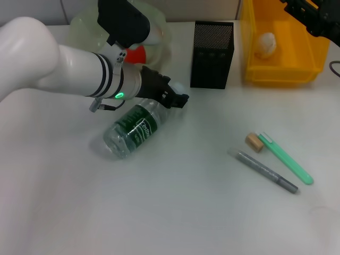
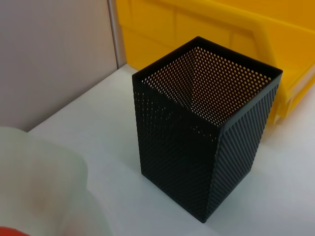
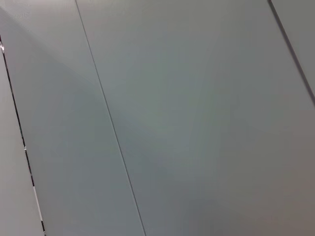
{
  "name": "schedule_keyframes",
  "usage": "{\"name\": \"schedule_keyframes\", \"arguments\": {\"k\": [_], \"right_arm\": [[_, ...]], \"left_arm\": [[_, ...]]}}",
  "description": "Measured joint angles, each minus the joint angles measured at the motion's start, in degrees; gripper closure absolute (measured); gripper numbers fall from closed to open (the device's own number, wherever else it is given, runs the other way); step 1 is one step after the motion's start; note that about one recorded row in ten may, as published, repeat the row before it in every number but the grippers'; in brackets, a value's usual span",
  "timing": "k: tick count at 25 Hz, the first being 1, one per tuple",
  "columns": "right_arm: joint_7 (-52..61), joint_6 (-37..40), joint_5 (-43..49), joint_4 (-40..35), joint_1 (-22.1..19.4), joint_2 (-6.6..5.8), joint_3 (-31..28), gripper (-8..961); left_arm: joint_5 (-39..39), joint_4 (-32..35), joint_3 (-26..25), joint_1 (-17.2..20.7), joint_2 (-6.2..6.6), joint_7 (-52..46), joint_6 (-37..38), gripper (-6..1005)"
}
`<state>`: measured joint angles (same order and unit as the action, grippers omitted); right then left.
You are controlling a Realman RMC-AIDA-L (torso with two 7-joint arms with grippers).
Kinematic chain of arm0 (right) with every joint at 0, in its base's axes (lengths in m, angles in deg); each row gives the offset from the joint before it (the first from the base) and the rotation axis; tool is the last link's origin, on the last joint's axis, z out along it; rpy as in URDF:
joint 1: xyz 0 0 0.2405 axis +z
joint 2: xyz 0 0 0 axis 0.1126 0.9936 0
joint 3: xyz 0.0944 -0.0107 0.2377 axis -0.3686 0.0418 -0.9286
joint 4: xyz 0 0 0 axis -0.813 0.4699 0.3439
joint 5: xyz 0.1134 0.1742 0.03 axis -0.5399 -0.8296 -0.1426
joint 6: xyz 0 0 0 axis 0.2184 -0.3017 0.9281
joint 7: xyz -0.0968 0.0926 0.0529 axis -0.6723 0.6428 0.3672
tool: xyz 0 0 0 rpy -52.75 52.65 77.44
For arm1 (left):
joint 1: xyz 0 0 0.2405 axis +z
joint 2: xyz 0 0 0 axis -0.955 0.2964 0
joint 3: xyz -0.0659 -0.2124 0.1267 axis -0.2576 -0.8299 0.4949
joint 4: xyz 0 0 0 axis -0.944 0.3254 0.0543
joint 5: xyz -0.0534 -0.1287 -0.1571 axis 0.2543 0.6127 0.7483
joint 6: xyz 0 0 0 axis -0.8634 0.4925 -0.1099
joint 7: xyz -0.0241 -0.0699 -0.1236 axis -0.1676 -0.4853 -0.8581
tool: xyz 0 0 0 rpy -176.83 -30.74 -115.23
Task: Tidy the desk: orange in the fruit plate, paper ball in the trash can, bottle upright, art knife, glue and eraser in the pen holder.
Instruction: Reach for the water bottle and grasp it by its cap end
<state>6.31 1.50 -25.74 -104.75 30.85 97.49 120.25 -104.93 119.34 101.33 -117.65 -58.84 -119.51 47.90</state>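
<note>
My left gripper's fingers reach down around the bottle's neck beside its cap, so it is time to close now. Closing now would catch the bottle.
The bottle [image 1: 133,129] lies on its side on the white desk, cap pointing to the far right. My left gripper [image 1: 171,94] is at the bottle's cap end, right over the neck. The orange [image 1: 137,53] sits in the fruit plate [image 1: 85,26] behind my left arm. The paper ball [image 1: 265,44] lies in the trash can [image 1: 281,69]. The pen holder [image 1: 212,54] stands between plate and can; it also shows in the left wrist view [image 2: 197,147]. The eraser [image 1: 254,142], green art knife [image 1: 287,158] and grey glue pen [image 1: 264,171] lie at the right. My right gripper [image 1: 311,18] hangs over the trash can.
The left wrist view shows the fruit plate's rim [image 2: 44,182] close by and the trash can [image 2: 221,24] behind the pen holder. The right wrist view shows only a grey panelled wall [image 3: 157,118]. A dark cable [image 1: 334,66] lies at the right edge.
</note>
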Motion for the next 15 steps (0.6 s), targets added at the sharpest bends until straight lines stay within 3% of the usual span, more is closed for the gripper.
{"name": "schedule_keyframes", "arguments": {"k": [10, 15], "right_arm": [[-0.55, 0.11, 0.06, 0.93, 0.61, 0.00, -0.01, 245], [-0.63, 0.17, 0.01, 1.18, 0.35, 0.02, -0.02, 245]], "left_arm": [[-0.08, -1.44, 1.39, -1.08, 0.00, -0.72, -0.14, 344], [-0.06, -2.18, 2.24, -1.89, 0.00, -0.72, -0.38, 429]]}}
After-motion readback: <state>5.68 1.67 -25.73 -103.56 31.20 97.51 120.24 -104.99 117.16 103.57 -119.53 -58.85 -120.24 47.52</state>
